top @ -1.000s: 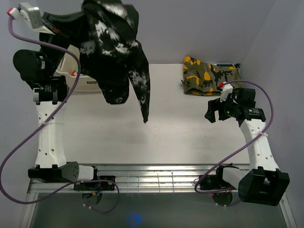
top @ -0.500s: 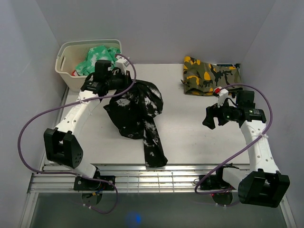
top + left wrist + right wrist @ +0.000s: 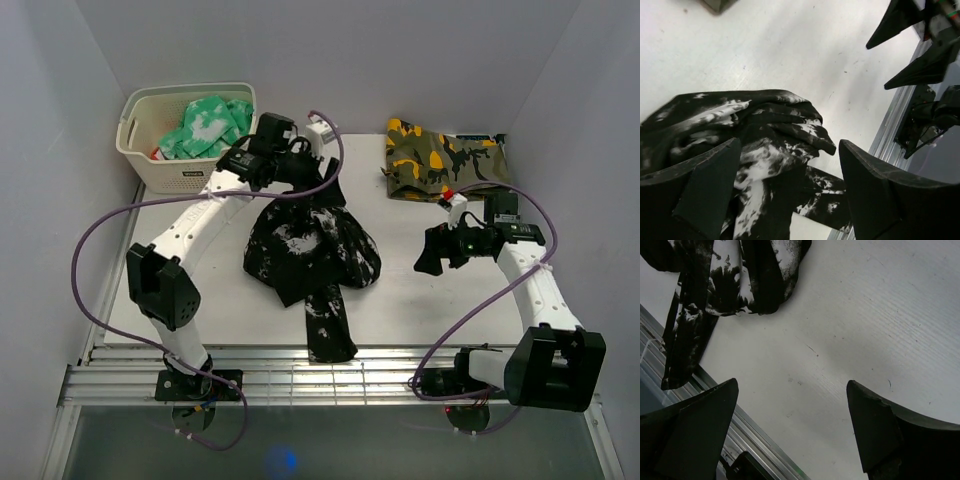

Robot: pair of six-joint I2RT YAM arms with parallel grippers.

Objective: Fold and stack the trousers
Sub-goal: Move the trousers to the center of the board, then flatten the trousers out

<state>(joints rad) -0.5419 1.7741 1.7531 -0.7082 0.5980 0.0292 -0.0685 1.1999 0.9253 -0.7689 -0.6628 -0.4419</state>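
I should next grab the black trousers with my left gripper by the left side of the heap, so the rest stays free to spread for folding.
The black, white-splattered trousers [image 3: 312, 250] lie in a crumpled heap on the middle of the table, with one leg [image 3: 330, 335] running to the near edge. My left gripper [image 3: 312, 190] hovers open over the far end of the heap. In the left wrist view the trousers [image 3: 770, 120] lie below the left gripper [image 3: 790, 145], and its fingers hold nothing. My right gripper [image 3: 432, 255] stands open to the right of the heap. The right wrist view shows the right gripper [image 3: 792, 384] over bare table, with the trousers [image 3: 755, 280] at the upper left.
A white basket [image 3: 150, 170] holding a green-and-white garment [image 3: 205, 120] stands at the far left. A folded camouflage garment [image 3: 440, 160] lies at the far right. A metal rail [image 3: 350, 375] runs along the near edge. Walls close in on three sides.
My left arm swung down from high up and brought the trousers onto the table. Its gripper then opened and let them go. The right gripper drifted slightly left.
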